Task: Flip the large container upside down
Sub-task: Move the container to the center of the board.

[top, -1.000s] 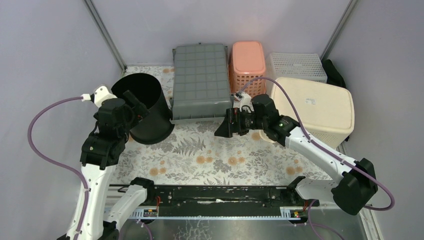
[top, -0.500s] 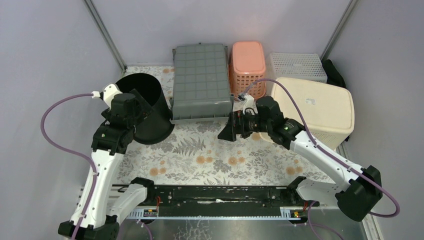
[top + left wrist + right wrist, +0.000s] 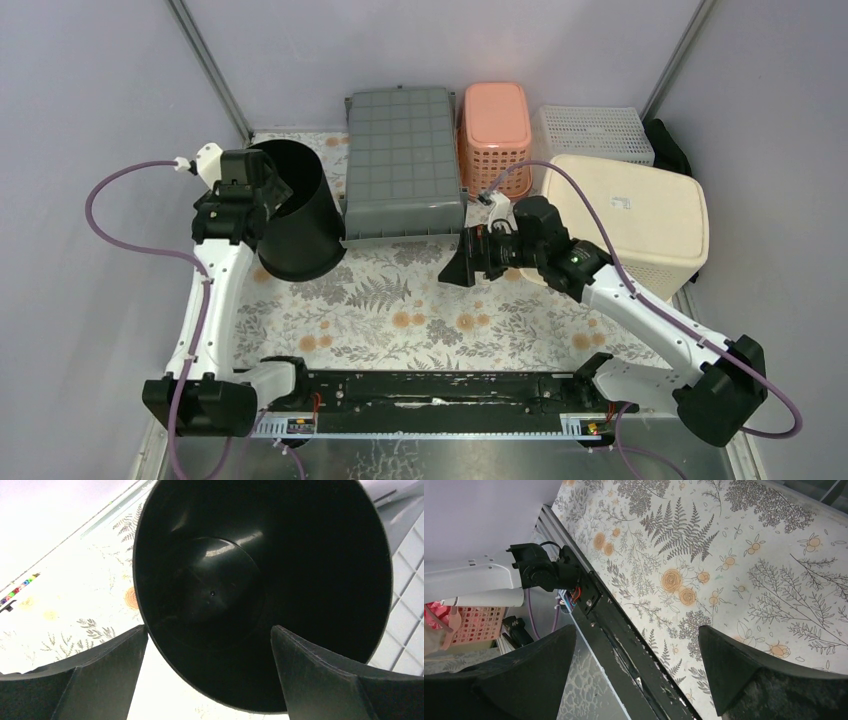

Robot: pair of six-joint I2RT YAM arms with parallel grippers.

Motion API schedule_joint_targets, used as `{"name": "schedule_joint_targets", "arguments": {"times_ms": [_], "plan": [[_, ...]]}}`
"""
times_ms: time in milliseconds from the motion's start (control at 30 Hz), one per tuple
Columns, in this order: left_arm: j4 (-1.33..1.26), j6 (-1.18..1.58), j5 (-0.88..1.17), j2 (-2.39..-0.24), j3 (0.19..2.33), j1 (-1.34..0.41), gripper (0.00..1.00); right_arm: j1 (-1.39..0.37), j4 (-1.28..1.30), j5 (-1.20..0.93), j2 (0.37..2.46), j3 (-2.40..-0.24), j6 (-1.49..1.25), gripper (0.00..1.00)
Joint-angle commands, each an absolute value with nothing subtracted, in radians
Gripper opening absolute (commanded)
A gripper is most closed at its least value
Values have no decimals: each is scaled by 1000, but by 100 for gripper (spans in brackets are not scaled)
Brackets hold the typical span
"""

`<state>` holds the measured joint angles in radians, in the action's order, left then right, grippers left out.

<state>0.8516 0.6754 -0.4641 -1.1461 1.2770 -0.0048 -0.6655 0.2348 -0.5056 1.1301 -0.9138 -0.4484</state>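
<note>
My left gripper next grabs the large container's rim on the side away from the grey crate, to tilt and draw the container away for turning.
The large container is a black round bucket [image 3: 305,228] standing upright on the floral mat at the back left, mouth up. The left wrist view looks straight down into its dark inside [image 3: 215,590]. My left gripper [image 3: 272,190] hangs open over the bucket's left rim. One finger [image 3: 107,670] is outside the wall and the other [image 3: 320,675] is over the opening; I see no contact with the rim. My right gripper [image 3: 456,268] is open with nothing in it above the middle of the mat, pointing left, and its camera [image 3: 636,627] looks down at the mat and the front rail.
A grey crate [image 3: 403,160], a pink basket [image 3: 495,120] and a white mesh basket [image 3: 595,132] line the back. A big beige tub [image 3: 630,215] sits at the right, close behind my right arm. The black rail [image 3: 430,390] runs along the near edge.
My left arm has stretched back and up, carrying its open gripper from the bucket's near side to over its left rim. The right gripper drifted slightly right. The bucket has moved slightly toward the back.
</note>
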Motion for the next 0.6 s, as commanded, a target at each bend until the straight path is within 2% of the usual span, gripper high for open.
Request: {"name": "schedule_joint_targets", "arguments": {"times_ms": [0,300,567], "plan": [[789,677,-431,-1139,1326,21,100,-664,206,-508,1092,-900,-443,99],[878,727,-533,-1147,1343,45,100,-664,211,-516,1075,-883,-455,100],[895,759,-508,-1190,1308,124,100,-664,228,-518,1079,-885,-456,100]]}}
